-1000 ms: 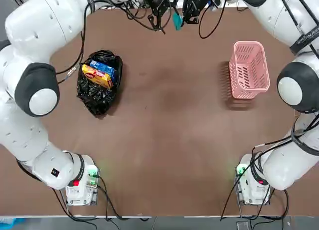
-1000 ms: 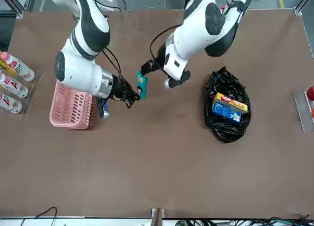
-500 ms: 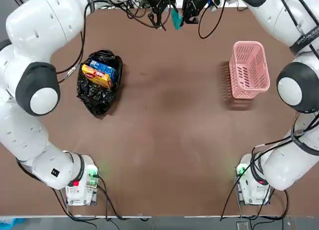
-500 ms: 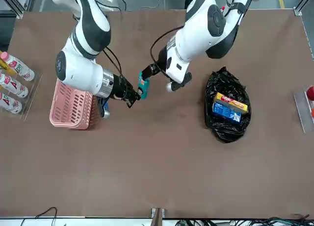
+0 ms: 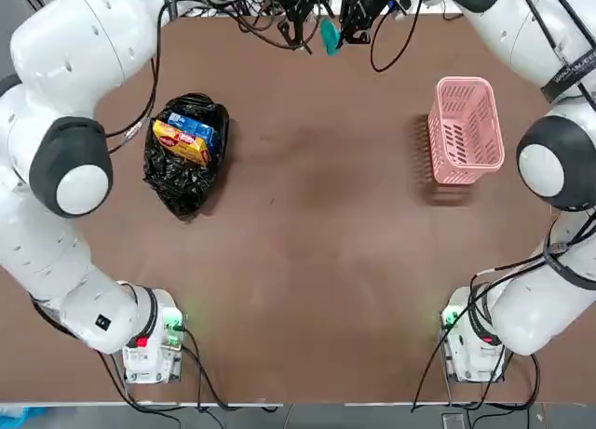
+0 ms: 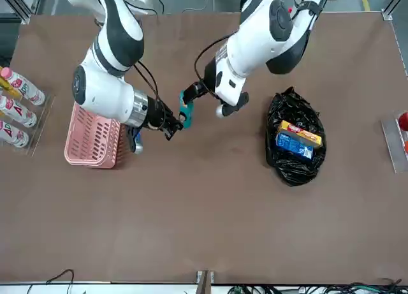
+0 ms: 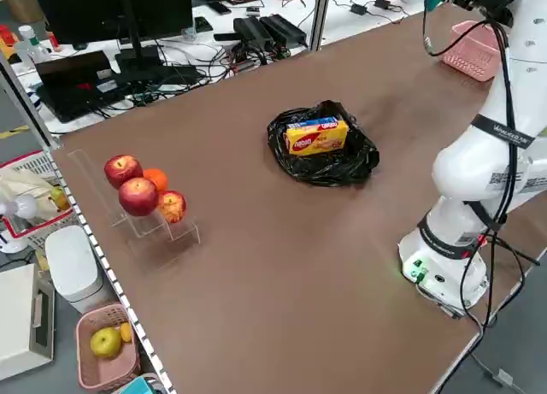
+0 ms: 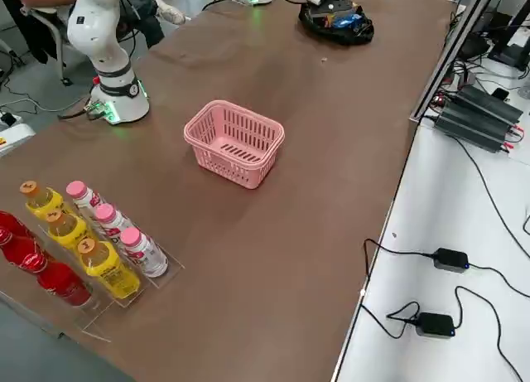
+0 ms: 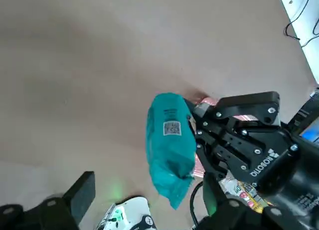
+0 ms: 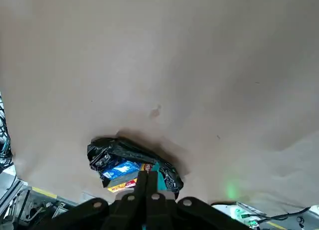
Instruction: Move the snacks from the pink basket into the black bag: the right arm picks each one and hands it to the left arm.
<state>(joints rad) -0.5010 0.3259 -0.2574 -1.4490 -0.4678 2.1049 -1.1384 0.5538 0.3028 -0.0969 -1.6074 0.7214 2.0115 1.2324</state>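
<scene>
My left gripper grips the snack by its loose tapered end (image 9: 174, 191) next, as my right gripper's fingers cover the side of the teal snack (image 9: 169, 145).
The small teal snack (image 5: 330, 35) hangs above the table's far edge, pinched in my shut right gripper (image 5: 346, 29). The left wrist view shows that snack (image 9: 169, 145) held by its side in the right gripper's fingers (image 9: 219, 135). My left gripper (image 9: 147, 200) is open, one finger (image 9: 82, 192) standing well off the snack's near end. The black bag (image 5: 186, 159) lies at the left with the yellow-orange pack (image 5: 181, 141) and the blue pack (image 5: 193, 127) in it. The pink basket (image 5: 466, 131) at the right holds nothing (image 8: 234, 142).
A rack of bottles (image 6: 16, 109) stands beyond the basket on the robot's right side. Apples on a clear stand (image 7: 137, 193) sit at the table's left end. Both arms' bases (image 5: 154, 341) are at the near edge.
My left gripper has edged closer to the teal snack, its fingers still wide. The right gripper has kept the snack almost in place.
</scene>
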